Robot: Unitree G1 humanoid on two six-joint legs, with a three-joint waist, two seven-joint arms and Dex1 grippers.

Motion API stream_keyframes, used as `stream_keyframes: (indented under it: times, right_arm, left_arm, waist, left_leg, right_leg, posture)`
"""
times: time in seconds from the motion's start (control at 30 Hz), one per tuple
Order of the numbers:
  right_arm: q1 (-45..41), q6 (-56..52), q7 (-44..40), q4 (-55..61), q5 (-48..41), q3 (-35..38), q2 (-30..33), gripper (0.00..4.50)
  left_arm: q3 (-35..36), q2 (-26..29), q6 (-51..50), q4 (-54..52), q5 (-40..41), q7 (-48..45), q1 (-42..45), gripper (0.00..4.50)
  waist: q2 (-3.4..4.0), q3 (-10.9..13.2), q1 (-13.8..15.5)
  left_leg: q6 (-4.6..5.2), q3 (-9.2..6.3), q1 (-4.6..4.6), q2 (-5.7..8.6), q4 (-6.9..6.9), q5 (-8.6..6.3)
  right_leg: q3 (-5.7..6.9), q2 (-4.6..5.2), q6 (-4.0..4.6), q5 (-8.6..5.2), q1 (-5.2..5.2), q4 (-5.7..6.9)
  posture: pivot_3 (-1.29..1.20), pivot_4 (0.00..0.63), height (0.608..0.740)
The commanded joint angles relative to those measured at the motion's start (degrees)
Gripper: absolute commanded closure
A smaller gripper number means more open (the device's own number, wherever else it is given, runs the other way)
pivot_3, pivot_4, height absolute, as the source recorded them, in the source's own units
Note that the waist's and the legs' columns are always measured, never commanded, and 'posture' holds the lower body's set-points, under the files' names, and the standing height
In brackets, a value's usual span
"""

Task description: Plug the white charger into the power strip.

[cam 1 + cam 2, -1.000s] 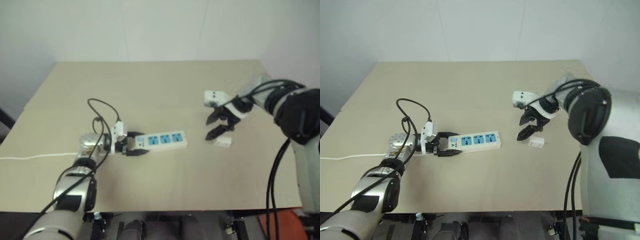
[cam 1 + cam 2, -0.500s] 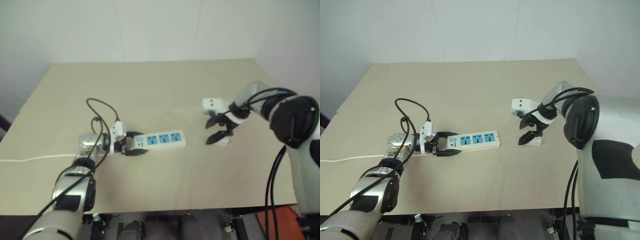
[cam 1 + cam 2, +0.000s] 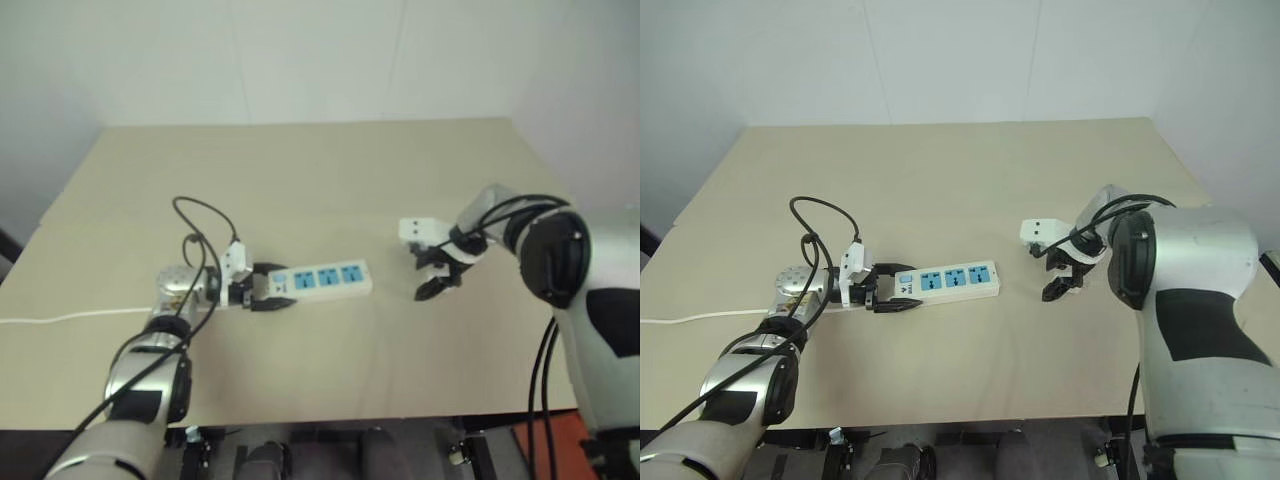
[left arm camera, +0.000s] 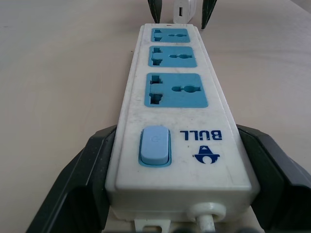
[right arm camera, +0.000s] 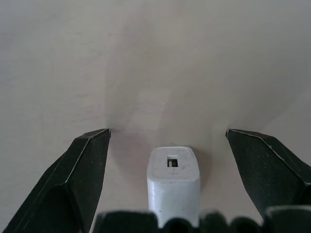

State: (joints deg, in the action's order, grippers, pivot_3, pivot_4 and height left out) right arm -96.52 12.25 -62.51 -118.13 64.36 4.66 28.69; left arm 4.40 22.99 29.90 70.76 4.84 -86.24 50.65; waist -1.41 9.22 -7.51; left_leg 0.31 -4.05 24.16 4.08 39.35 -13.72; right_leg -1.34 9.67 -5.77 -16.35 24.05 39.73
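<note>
The gripper's black fingers reach down on both sides of the white charger (image 5: 173, 182), so it is now time for my right gripper to close on the charger.
The power strip (image 3: 325, 280) is a long white bar with three blue sockets, lying near the middle of the table. My left gripper (image 3: 265, 295) is shut on its switch end; in the left wrist view the black fingers (image 4: 80, 194) clamp both sides of the power strip (image 4: 175, 97). My right gripper (image 3: 432, 275) points down at the table to the strip's right, open. The white charger (image 5: 173, 182) lies on the table between the spread fingers (image 5: 82, 170), touching neither. The white charger (image 4: 184, 8) also shows beyond the strip's far end.
The beige table (image 3: 300, 170) has open room behind and in front of the strip. The strip's thin white cord (image 3: 60, 317) runs off toward the table's left edge. Black cables (image 3: 205, 225) loop above my left wrist. A white wall stands behind the table.
My right gripper has come down and closer to the table, its open fingers now straddling the charger. The left gripper and the strip have stayed put.
</note>
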Motion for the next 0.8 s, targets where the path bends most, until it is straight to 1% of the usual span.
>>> stream_keyframes:
  times: [0.03,0.07,0.13,0.17,0.27,0.43,0.47,0.6,0.7,0.8]
  right_arm:
    - [-0.6,0.5,0.0,-1.9,-0.4,-0.8,0.7,0.00]
    - [-0.6,1.1,0.0,-1.9,-0.3,-0.8,0.8,0.00]
    - [-0.4,2.2,0.5,-1.9,-0.1,-0.9,0.9,0.38]
    - [-0.2,2.8,1.0,-1.9,0.2,-1.2,0.9,0.50]
    - [0.5,4.0,2.3,-1.9,0.6,-2.4,1.0,1.45]
    - [1.4,6.5,3.6,-1.9,1.4,-4.1,1.4,3.18]
    - [1.4,6.8,3.8,-1.9,1.4,-4.2,1.5,3.38]
    - [0.3,5.7,3.6,-1.9,0.4,-3.9,1.2,3.38]
    - [-2.7,3.3,3.4,-1.9,-1.9,-2.2,1.7,3.38]
    - [-6.0,-5.0,4.3,-1.9,-9.5,4.2,2.2,3.38]
  left_arm:
    - [-0.4,0.7,0.3,0.2,-0.6,0.5,-0.9,1.21]
    - [-0.3,0.7,0.3,0.2,-0.6,0.6,-0.9,1.21]
    - [-0.3,0.7,0.3,0.2,-0.6,0.6,-0.9,1.21]
    - [-0.3,0.8,0.3,0.2,-0.6,0.7,-0.9,1.21]
    - [-0.3,0.8,0.4,0.1,-0.7,0.7,-0.9,1.21]
    - [-0.2,0.9,0.4,0.0,-0.5,0.5,-1.0,1.21]
    - [-0.3,0.9,0.4,0.0,-0.5,0.6,-1.0,1.21]
    - [-0.4,0.9,0.4,0.0,-0.7,0.3,-1.0,1.21]
    - [-0.7,0.9,0.3,0.0,-0.8,-0.4,-0.9,1.21]
    - [-1.1,0.3,0.7,-0.2,-1.0,-0.7,-0.7,1.21]
  waist:
    - [0.00,0.0,0.0]
    - [0.00,0.0,0.0]
    - [0.00,0.0,0.0]
    - [0.00,0.0,0.0]
    - [0.00,0.0,-0.1]
    - [-0.01,0.0,-0.1]
    - [-0.01,0.0,-0.1]
    - [-0.01,0.0,-0.2]
    - [-0.01,0.0,-0.2]
    - [-0.01,0.0,-0.3]
  left_leg:
    - [0.00,0.00,0.00,0.00,0.01,0.00]
    - [0.00,0.00,0.00,0.00,0.02,0.00]
    - [0.00,0.00,0.00,0.00,0.04,0.00]
    - [0.00,0.00,0.00,0.00,0.04,0.00]
    - [0.00,0.00,0.00,0.00,0.05,0.00]
    - [0.00,0.00,0.00,0.00,0.09,0.00]
    - [0.00,0.00,-0.01,0.00,0.11,0.00]
    - [0.01,-0.01,-0.01,0.00,0.24,0.00]
    - [0.01,-0.01,0.00,0.00,0.31,-0.01]
    - [0.02,0.01,0.03,0.00,0.32,-0.01]
  right_leg:
    - [0.00,0.00,0.00,0.00,0.00,0.00]
    - [0.00,0.00,0.00,0.00,-0.01,0.01]
    - [0.00,0.00,0.00,0.00,-0.01,0.01]
    - [0.00,0.00,0.00,0.00,-0.01,0.01]
    - [0.00,0.00,0.00,0.00,-0.01,0.01]
    - [0.00,-0.01,0.01,0.00,-0.04,0.02]
    - [0.00,-0.01,0.01,0.00,-0.07,0.02]
    - [0.00,-0.01,0.01,0.01,-0.11,0.03]
    - [0.00,-0.01,0.02,0.01,-0.12,0.06]
    - [-0.01,-0.02,0.03,0.01,-0.07,0.08]
  posture:
    - [0.00,0.150,0.740]
    - [0.00,0.150,0.740]
    - [0.00,0.150,0.740]
    - [0.00,0.150,0.740]
    - [0.00,0.150,0.740]
    - [0.00,0.150,0.740]
    - [0.00,0.150,0.740]
    - [0.00,0.150,0.740]
    - [0.00,0.150,0.740]
    - [0.00,0.150,0.740]
